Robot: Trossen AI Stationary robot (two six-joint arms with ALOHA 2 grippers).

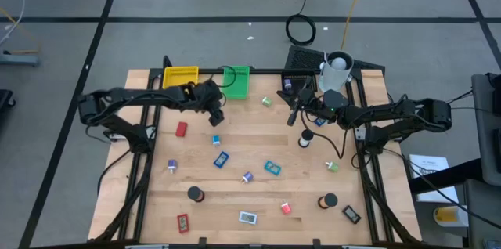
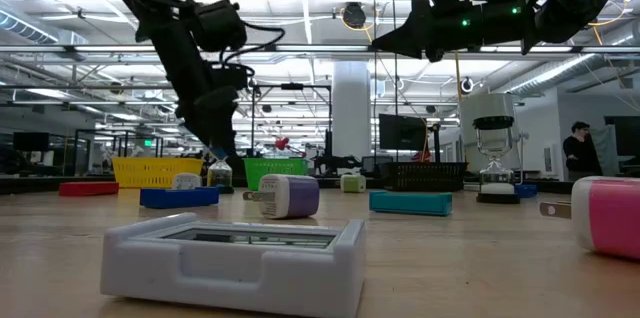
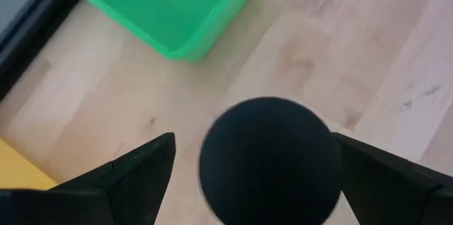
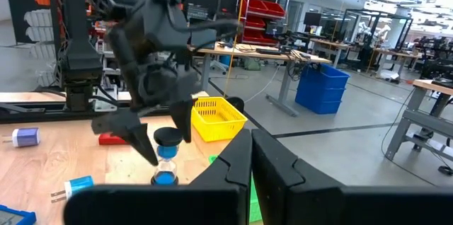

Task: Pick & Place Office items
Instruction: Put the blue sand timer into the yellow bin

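The item's round black top has my left gripper's fingers beside it in the left wrist view, so my left gripper is ready to close on it.
A small upright item with a round black top and a blue lower part stands on the wooden table just in front of the green tray. My left gripper is open and points steeply down over it. One finger stands on each side of the black top, with a gap on only one side. The right wrist view shows the same gripper straddling the item. My right gripper is shut on nothing and hangs high over the table's far right, pointing about level toward the left arm.
A yellow tray, a black tray and a white cup line the far edge. Scattered over the table are a red piece, a blue piece, a teal piece, black-capped sand timers and a white box.
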